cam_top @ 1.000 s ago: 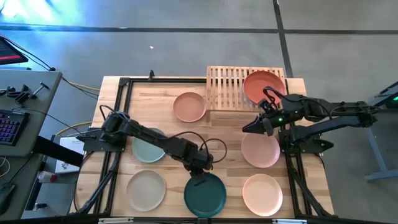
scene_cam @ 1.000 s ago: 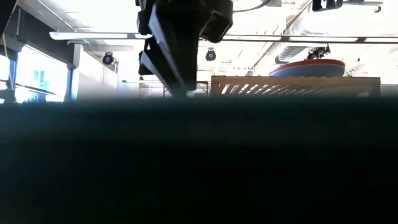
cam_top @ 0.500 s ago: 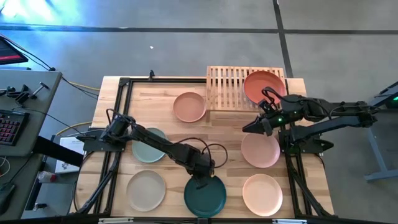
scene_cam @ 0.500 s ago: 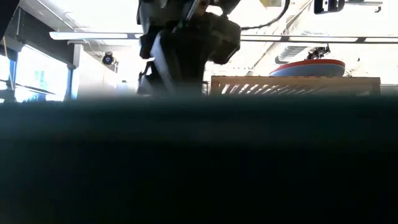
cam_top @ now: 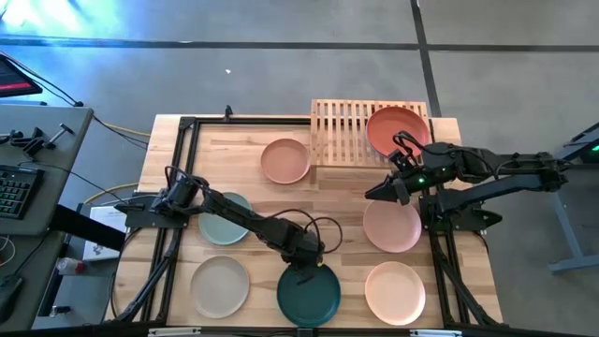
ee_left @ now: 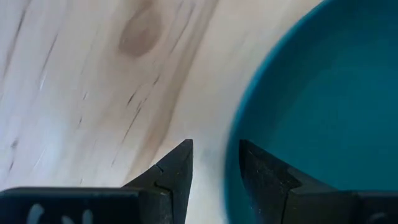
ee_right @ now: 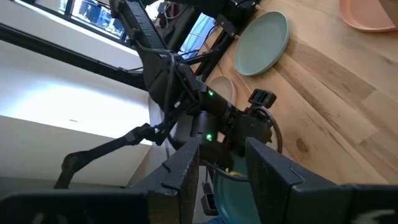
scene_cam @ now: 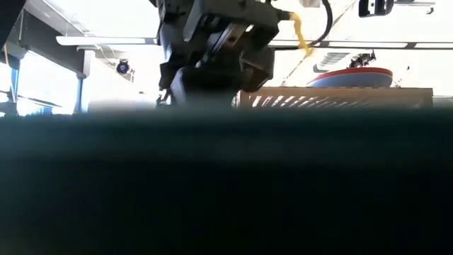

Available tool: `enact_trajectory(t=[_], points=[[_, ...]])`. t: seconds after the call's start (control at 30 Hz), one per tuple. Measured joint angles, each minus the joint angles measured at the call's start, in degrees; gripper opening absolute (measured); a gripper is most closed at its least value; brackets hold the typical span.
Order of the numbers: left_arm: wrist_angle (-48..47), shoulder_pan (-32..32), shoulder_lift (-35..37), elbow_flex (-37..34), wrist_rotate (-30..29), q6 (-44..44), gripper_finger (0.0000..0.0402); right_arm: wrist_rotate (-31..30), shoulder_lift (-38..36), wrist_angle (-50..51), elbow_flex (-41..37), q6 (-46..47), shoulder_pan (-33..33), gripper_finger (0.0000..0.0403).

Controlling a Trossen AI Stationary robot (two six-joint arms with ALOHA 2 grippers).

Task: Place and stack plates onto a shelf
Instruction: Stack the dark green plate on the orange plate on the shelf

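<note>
My left gripper is ready to close on the dark teal plate's rim. Both fingers reach down beside the plate's rim.
A dark teal plate (cam_top: 310, 294) lies flat on the table near its front edge. My left gripper (ee_left: 216, 168) points down over the plate's far rim (ee_left: 233, 134), open, with one finger over the bare wood and the other over the plate's inside; I see no touch. My right gripper (cam_top: 375, 193) hangs open and empty above the table between the shelf (cam_top: 344, 131) and a pink plate (cam_top: 391, 226). A red-orange plate (cam_top: 397, 128) sits on a blue plate (scene_cam: 333, 80) on the shelf's right half.
Also flat on the table are a peach plate (cam_top: 285, 161) left of the shelf, a sage green plate (cam_top: 223, 223) partly under my left arm, a beige plate (cam_top: 220, 285) at the near left and a pale cream-pink plate (cam_top: 395, 292) at the near right. The shelf's left half is bare slats.
My left gripper has come down and a little toward the table's near edge, onto the dark teal plate's far rim, staying open. The plates have not moved.
</note>
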State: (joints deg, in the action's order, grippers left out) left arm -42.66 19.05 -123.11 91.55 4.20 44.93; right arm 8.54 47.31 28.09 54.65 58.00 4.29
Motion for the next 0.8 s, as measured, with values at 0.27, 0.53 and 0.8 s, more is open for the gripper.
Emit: enact_trajectory(t=[0.27, 0.53, 0.8], points=[[0.88, 0.09, -0.43, 0.15, 1.03, 0.00, 0.0109, 0.00, 0.00, -0.01, 0.00, 0.00, 0.00, 0.0114], [0.74, 0.13, -0.81, 0.14, 2.14, -1.14, 0.0044, -0.01, -0.02, -0.02, 0.00, -0.02, 0.00, 0.0114], [-0.75, 0.03, -0.50, 0.20, 3.06, -2.00, 0.0007, 0.00, -0.02, -0.02, 0.00, 0.08, 0.00, 0.0114]])
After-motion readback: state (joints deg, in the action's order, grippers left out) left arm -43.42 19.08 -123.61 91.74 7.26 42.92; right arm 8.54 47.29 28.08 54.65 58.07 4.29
